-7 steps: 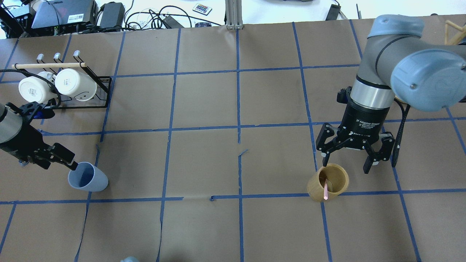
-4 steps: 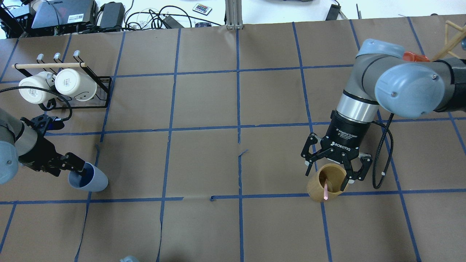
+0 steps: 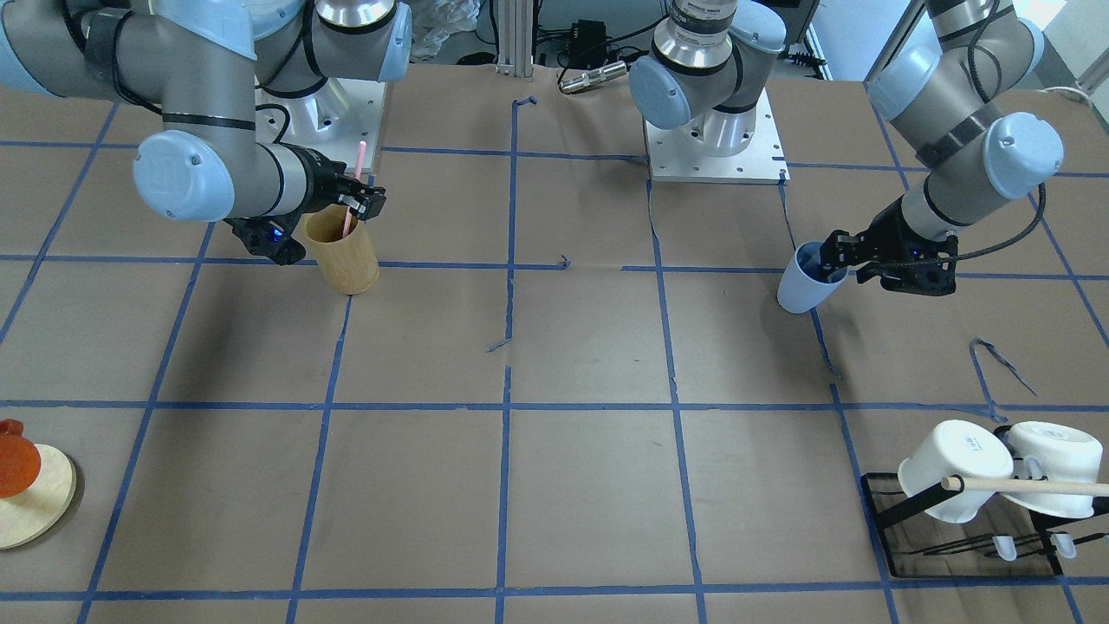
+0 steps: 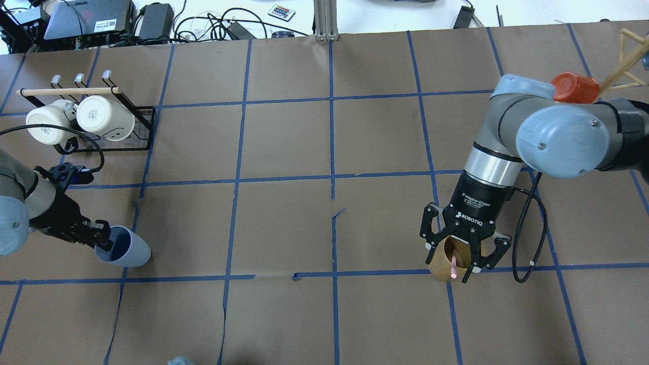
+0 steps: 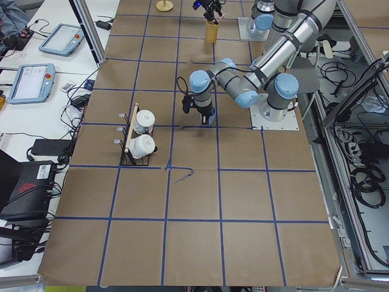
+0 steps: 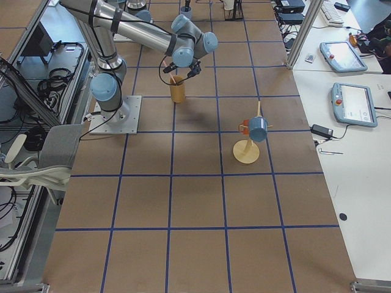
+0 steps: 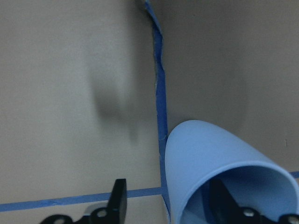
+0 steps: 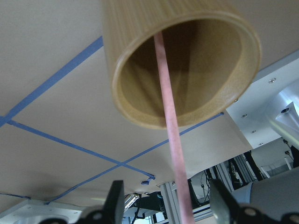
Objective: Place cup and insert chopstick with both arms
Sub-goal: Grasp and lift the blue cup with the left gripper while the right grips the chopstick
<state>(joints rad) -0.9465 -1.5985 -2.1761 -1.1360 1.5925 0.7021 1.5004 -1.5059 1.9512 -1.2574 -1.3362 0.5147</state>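
Next, my left gripper grabs the light-blue cup's rim (image 3: 807,250), to set the cup down ready for the chopstick (image 3: 355,182).
The light-blue cup (image 4: 129,249) stands on the brown paper at the table's left; it also shows in the front view (image 3: 799,284) and the left wrist view (image 7: 219,154). My left gripper (image 4: 103,237) is open and straddles the cup's rim, with one finger inside the cup and one outside. The pale pink chopstick (image 4: 454,266) stands leaning in a tan wooden cylinder (image 4: 437,264) at the right. My right gripper (image 4: 456,259) is open over the cylinder's mouth, with a finger on each side of the stick (image 8: 168,107) and clear of it.
A black rack (image 4: 142,129) with two white mugs (image 4: 104,117) and a wooden dowel stands at the back left. An orange cup (image 4: 575,87) hangs on a wooden stand at the back right. A pale blue joint cap of my left arm shows at the near edge.
My left gripper moved down to the cup and put one finger inside it. My right gripper swung toward the near edge, over the wooden cylinder, to either side of the pink stick.
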